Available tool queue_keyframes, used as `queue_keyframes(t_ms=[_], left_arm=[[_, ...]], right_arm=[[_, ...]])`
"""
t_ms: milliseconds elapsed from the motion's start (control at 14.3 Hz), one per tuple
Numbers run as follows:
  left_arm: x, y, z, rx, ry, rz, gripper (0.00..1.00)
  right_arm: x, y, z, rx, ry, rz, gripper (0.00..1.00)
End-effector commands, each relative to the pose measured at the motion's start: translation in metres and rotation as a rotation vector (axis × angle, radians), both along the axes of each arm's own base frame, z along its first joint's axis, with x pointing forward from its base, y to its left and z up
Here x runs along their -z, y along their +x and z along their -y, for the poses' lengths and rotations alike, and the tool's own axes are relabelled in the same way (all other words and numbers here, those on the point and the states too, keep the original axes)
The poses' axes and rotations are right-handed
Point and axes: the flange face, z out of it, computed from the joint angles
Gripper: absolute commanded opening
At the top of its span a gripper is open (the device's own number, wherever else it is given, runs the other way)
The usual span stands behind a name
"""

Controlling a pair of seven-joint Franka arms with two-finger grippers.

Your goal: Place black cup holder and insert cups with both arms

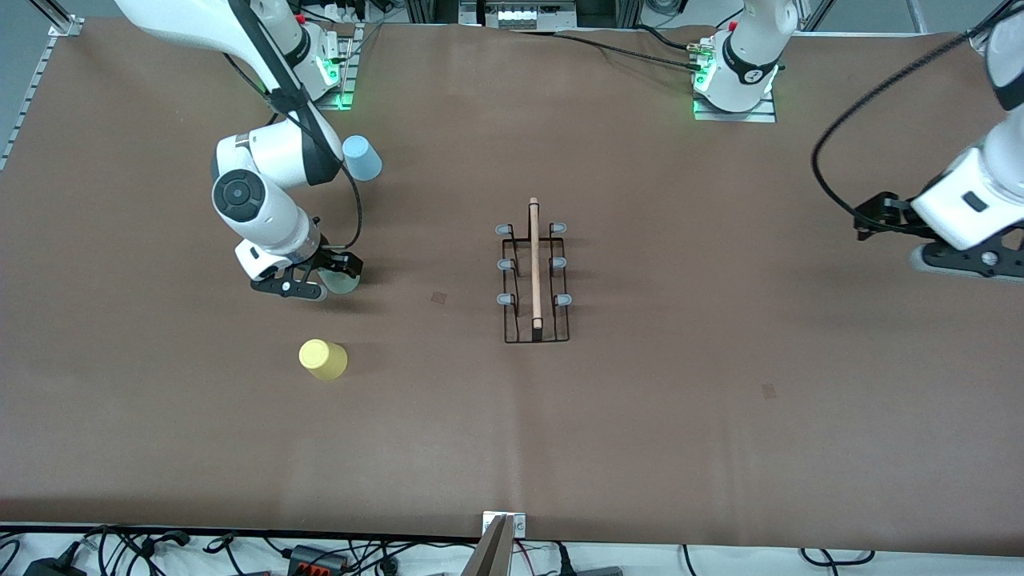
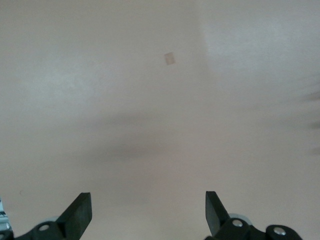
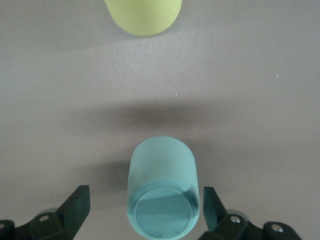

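Note:
My right gripper grabs the mint green cup by its body next, to insert it in the black cup holder.
The black cup holder with its wooden rod handle stands in the middle of the table, its pegs bare. My right gripper is low at the table and open, with the mint green cup between its fingers; small gaps show on both sides in the right wrist view, where the cup fills the middle. The yellow cup stands nearer to the front camera and also shows in the right wrist view. The light blue cup stands farther from it. My left gripper waits open and empty.
The brown table cover bears small tape marks between the cups and the holder, and one toward the left arm's end. The left wrist view shows only bare cover with a tape mark.

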Motion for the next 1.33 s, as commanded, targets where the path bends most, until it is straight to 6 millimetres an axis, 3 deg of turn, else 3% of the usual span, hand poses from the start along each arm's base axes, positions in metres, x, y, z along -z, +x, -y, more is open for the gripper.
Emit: queue_keyframes(t_ms=[0,140,280,350,769,1119,1189,1259], left_arm=[[-0.020,-0.018,-0.022,-0.056,-0.124,0.013,1.00],[-0.020,-0.038,-0.025,-0.079,-0.127,0.028,1.00],[-0.014,-0.074,-0.022,-0.076,-0.126,0.089,1.00],[-0.018,-0.079,-0.022,-0.077,-0.127,0.103,1.00],[-0.039,-0.064,-0.008,-0.058,-0.123,0.113,1.00],[-0.038,-0.064,-0.002,-0.052,-0.125,0.097,1.00],[-0.039,-0.064,-0.001,-0.047,-0.131,0.098,1.00],[-0.039,-0.064,0.001,-0.044,-0.131,0.099,1.00]], right_arm=[[0.007,-0.016,0.001,0.014,0.002,-0.014,1.00],[0.011,-0.019,0.003,0.016,0.003,-0.010,1.00],[0.013,-0.020,0.004,0.014,0.003,-0.008,1.00],[0.012,-0.019,0.006,0.019,0.003,-0.007,1.00],[0.011,-0.012,0.010,0.030,0.018,0.037,1.00],[0.013,-0.012,0.011,0.032,0.018,0.035,1.00],[0.013,-0.012,0.011,0.030,0.018,0.035,0.93],[0.012,-0.011,0.014,0.033,0.018,0.036,0.74]])
